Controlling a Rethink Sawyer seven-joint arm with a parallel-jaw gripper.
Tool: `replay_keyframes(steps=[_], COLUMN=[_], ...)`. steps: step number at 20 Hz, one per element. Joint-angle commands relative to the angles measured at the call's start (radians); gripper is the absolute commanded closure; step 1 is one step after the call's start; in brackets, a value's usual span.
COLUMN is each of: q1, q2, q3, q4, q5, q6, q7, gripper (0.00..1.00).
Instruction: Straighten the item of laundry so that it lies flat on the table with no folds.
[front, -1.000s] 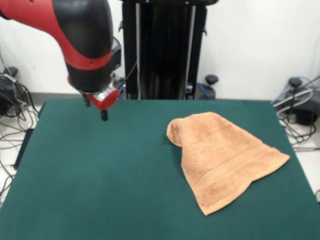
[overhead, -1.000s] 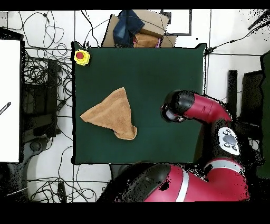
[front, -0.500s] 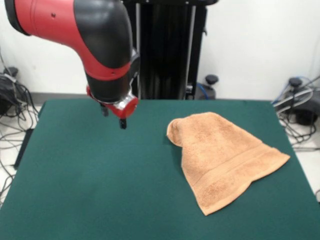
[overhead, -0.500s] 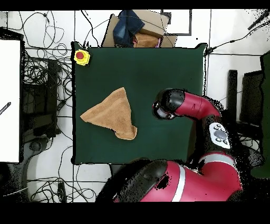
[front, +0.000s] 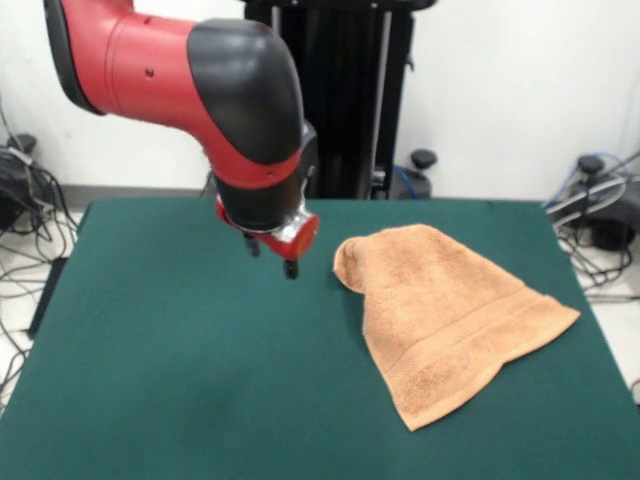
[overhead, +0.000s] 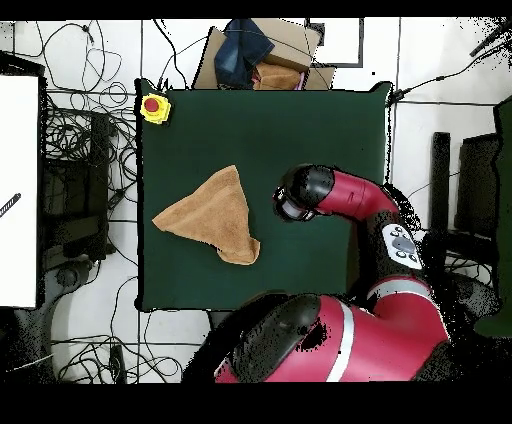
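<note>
I need to open the folds of the towel out flat next, so I need to grab the towel with my gripper by its rolled corner (front: 350, 258) opposite the woven band (front: 460, 335).
The item of laundry (front: 450, 315) is a peach-orange towel lying folded over itself into a rough triangle on the right half of the green table (front: 180, 380). Its far-left corner is rolled into a bump, and a woven band runs along its near edge. My gripper (front: 272, 257) hangs well above the table, a short way left of that rolled corner and not touching it. It is open with nothing between its fingers. In the overhead view the towel (overhead: 212, 215) lies left of centre on the table (overhead: 300, 130), and the arm's wrist (overhead: 297, 193) hides the gripper.
A yellow box with a red button (overhead: 154, 107) sits on one table corner. A cardboard box with dark cloth (overhead: 262, 60) stands just beyond the table edge. Cables lie on the floor on both sides. A black column (front: 330, 100) rises behind the table.
The arm has swung steadily across the table toward the towel, bringing the gripper from the far-left area to just beside the rolled corner. The towel has not moved.
</note>
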Motion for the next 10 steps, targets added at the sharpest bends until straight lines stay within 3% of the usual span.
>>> replay_keyframes(steps=[1,3,7,10], q1=[-0.038,-0.068,-0.182,-0.225], q2=[0.031,0.047,0.153,0.209], q3=[0.193,0.224,0.37,0.426], q4=[0.069,0.061,0.011,-0.051], q5=[0.004,-0.019,-0.048,-0.089], q6=[0.031,0.053,0.09,0.152], q7=[-0.173,-0.23,-0.454,-0.597], gripper=[0.0,0.0,0.0,0.0])
